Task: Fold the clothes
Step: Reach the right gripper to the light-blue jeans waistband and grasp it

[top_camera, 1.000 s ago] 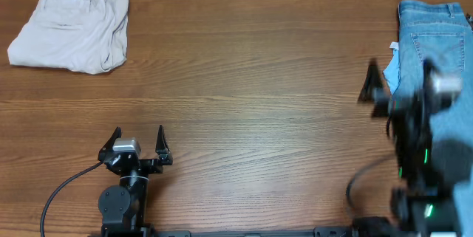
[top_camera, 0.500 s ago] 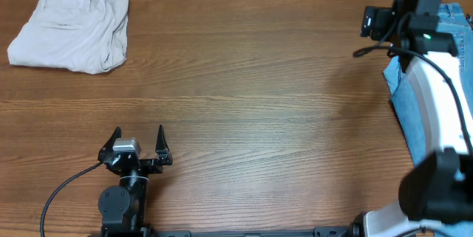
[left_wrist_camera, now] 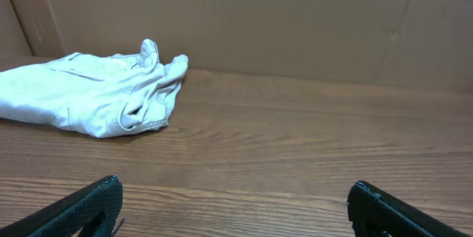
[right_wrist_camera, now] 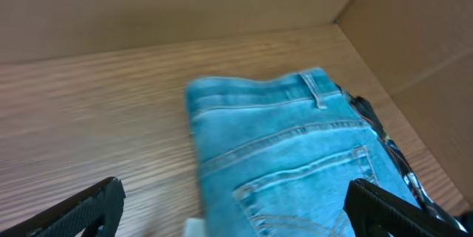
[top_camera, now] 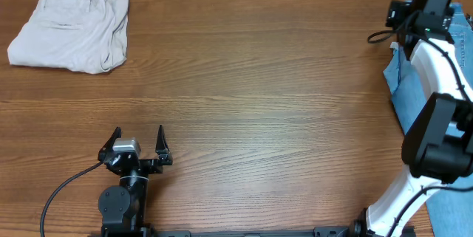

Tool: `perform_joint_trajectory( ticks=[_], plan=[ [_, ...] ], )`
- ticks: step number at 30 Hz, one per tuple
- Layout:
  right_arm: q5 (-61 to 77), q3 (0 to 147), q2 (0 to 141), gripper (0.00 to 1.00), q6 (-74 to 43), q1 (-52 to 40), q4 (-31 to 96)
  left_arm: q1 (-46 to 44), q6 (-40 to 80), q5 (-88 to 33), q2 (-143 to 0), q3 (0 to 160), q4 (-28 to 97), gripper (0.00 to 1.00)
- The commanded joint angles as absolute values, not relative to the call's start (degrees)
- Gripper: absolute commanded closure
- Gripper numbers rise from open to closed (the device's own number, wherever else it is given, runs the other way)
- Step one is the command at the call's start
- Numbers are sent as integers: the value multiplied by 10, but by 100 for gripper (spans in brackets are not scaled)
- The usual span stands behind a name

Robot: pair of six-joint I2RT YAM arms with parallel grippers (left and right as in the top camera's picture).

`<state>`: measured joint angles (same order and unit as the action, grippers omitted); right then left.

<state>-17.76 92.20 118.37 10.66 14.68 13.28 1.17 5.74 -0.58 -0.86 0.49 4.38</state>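
Note:
I will next grab the jeans' side edge just below the waistband (right_wrist_camera: 202,133) with my right gripper, to spread the jeans (right_wrist_camera: 288,145) out lengthwise for folding.
The clothes, light blue denim jeans (right_wrist_camera: 288,145), lie on the wooden table in the far right corner, waistband towards the back wall and a stitched back pocket facing up. My right gripper (right_wrist_camera: 235,189) hovers above them, open, with nothing between its fingers; one fingertip is over bare wood, the other over the denim. From overhead the right arm (top_camera: 436,52) covers most of the jeans (top_camera: 399,97). My left gripper (top_camera: 138,139) stands open and empty near the front edge, far from the jeans.
Whitish trousers (top_camera: 72,29) lie bunched at the back left, also seen in the left wrist view (left_wrist_camera: 96,97). A dark printed garment (right_wrist_camera: 395,156) peeks out beside the jeans. Cardboard walls (right_wrist_camera: 222,1) close off the back and right sides.
The right arm has swung from the front right out to the far right corner and now reaches over the jeans. The left arm has not moved.

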Motion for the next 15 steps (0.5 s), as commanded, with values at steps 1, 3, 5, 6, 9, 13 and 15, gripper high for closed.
perform_joint_trajectory(
  ticks=[1, 3, 5, 6, 9, 13, 15],
  plan=[
    [-166, 964, 1229, 0, 122, 151, 141, 16, 47, 0, -3, 3, 44, 0],
    [-166, 978, 1250, 0, 138, 151, 142, 16, 47, 0, -3, 3, 44, 0],
    [-166, 994, 1271, 0, 156, 149, 143, 16, 47, 0, -3, 3, 44, 0],
    [-169, 1001, 1280, 0, 162, 149, 144, 16, 47, 0, -3, 3, 44, 0],
    [-168, 1019, 1314, 0, 166, 149, 144, 16, 47, 0, -3, 3, 44, 0],
    [-163, 1021, 1340, 0, 180, 147, 132, 16, 47, 0, -3, 3, 44, 0],
    [-164, 1021, 1350, 0, 185, 145, 124, 16, 47, 0, -3, 3, 44, 0]
  ],
)
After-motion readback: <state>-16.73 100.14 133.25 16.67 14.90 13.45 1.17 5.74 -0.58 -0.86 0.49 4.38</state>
